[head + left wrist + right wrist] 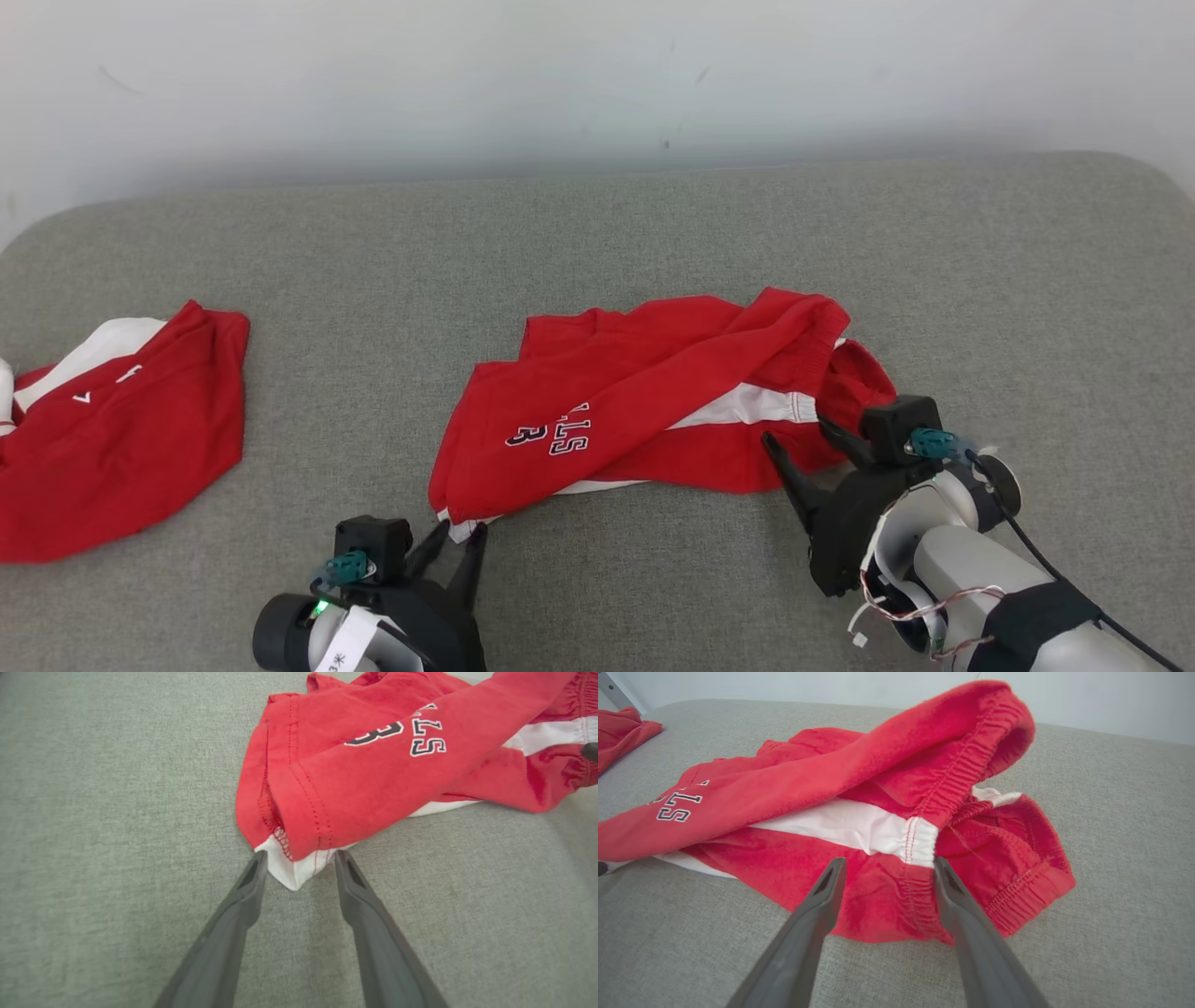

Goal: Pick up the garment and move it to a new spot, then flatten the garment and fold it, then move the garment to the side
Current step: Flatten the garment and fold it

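My left gripper is going to grab the garment next by its white hem corner [462,527], which sticks out free while the lettered red cloth [551,432] lies loose.
The garment [653,401], red shorts with white side stripes and dark lettering, lies crumpled in the middle of the grey padded surface. My left gripper [459,534] is at its near left corner. In the left wrist view the jaws of the left gripper [299,858] stand open on either side of the white hem corner of the garment [373,774], not closed on it. My right gripper [795,431] is at the right end. There the right gripper [888,863] hangs open over the elastic waistband of the garment [859,793], its fingertips spanning the white stripe's end.
A second red and white garment [112,429] lies at the far left of the grey surface [597,233], well apart from the shorts. A pale wall [597,75] runs behind the surface's far edge. Bare grey fabric surrounds the shorts.
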You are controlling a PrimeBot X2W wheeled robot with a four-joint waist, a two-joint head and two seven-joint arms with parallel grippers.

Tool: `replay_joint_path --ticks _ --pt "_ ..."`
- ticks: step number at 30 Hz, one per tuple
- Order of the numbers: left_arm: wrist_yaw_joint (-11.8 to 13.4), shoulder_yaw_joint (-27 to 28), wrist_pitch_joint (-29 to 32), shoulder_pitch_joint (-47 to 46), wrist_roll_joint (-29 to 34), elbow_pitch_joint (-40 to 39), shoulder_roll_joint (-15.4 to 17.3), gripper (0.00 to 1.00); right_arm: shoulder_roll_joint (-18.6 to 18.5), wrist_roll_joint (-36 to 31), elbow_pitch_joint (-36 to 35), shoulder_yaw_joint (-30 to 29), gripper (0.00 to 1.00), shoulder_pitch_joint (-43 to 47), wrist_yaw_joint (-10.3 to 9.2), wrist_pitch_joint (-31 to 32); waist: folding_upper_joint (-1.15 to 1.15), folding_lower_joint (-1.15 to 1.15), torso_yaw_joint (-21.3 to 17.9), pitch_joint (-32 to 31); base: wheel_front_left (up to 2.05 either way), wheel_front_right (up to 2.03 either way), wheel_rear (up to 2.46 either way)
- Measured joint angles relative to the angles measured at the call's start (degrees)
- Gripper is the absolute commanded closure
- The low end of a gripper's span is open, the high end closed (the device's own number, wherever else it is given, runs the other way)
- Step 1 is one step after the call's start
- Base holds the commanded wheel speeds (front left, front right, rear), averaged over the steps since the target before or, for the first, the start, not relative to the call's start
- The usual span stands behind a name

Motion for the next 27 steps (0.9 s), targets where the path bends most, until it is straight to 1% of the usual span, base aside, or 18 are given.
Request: replay_joint_path --ticks 1,2,8,12,14,19,20,21,22,24,26,27 --pt "-0.3 0.0 -0.1 -0.1 0.0 0.5 -0.2 1.0 0.2 -0.1 0.2 0.2 0.76 -0.3 -0.01 0.2 0.0 0.0 0.0 0.0 0.0 0.0 0.0" --pt "-0.5 0.1 -0.3 -0.2 -0.2 1.0 -0.3 0.99 0.4 -0.1 0.5 0.2 1.0 -0.7 -0.03 0.4 0.0 0.0 0.0 0.1 0.0 0.0 0.0" --pt "-1.5 0.0 -1.0 -1.4 -0.7 3.6 -0.7 1.0 0.7 -0.1 2.0 0.3 1.0 -1.4 -0.07 0.7 0.0 0.0 0.2 0.4 0.0 0.0 0.0" --pt "-1.5 0.5 -2.5 -2.2 -1.0 4.9 -0.9 1.0 1.3 -0.1 2.8 0.2 1.0 -1.8 0.0 0.4 0.0 0.0 0.2 0.2 0.0 0.0 0.0" --pt "-1.5 1.0 -3.5 -2.2 -1.5 5.2 -0.9 1.0 1.3 0.8 3.0 -0.8 1.0 -1.7 0.21 0.1 0.0 0.0 0.3 -0.2 0.0 0.0 0.0" --pt "-2.0 2.8 -5.5 -2.0 -3.3 4.1 0.2 1.0 0.5 4.0 1.8 -3.8 1.0 -1.6 2.16 -1.5 0.0 0.0 0.0 -1.7 0.0 0.0 0.0" --pt "-2.3 2.9 -5.8 -2.0 -3.3 3.1 0.9 1.0 -0.6 4.5 1.0 -4.5 1.0 -1.4 2.89 -1.7 0.0 0.0 -0.1 -2.3 0.0 0.0 0.0" --pt "-2.5 3.0 -5.8 -2.0 -3.3 2.0 1.5 1.0 -2.1 5.5 -0.1 -5.3 1.0 -0.5 4.01 -1.7 0.0 0.0 -0.1 -2.9 0.0 0.0 0.0" --pt "-2.5 3.3 -6.1 -2.0 -3.4 1.3 1.7 1.0 -2.5 5.8 -0.5 -5.3 1.0 -0.1 4.21 -1.6 0.0 0.0 0.0 -3.2 0.0 0.0 0.0" --pt "-2.5 4.1 -6.3 -2.0 -3.9 -0.2 2.4 1.0 -3.2 5.9 -1.4 -4.7 1.0 -0.1 5.14 -0.2 0.0 0.0 -0.1 -3.6 0.0 0.0 0.0" --pt "-3.5 4.5 -6.3 -2.0 -4.4 -1.3 3.5 1.0 -3.4 6.2 -2.7 -4.1 1.0 -0.2 6.01 2.1 0.0 0.0 -0.4 -3.8 0.0 0.0 0.0" --pt "-3.6 4.4 -6.2 -2.0 -4.5 -1.9 4.0 1.0 -3.5 6.3 -3.1 -3.3 1.0 -0.6 6.34 3.6 0.0 0.0 -0.5 -3.8 0.0 0.0 0.0"
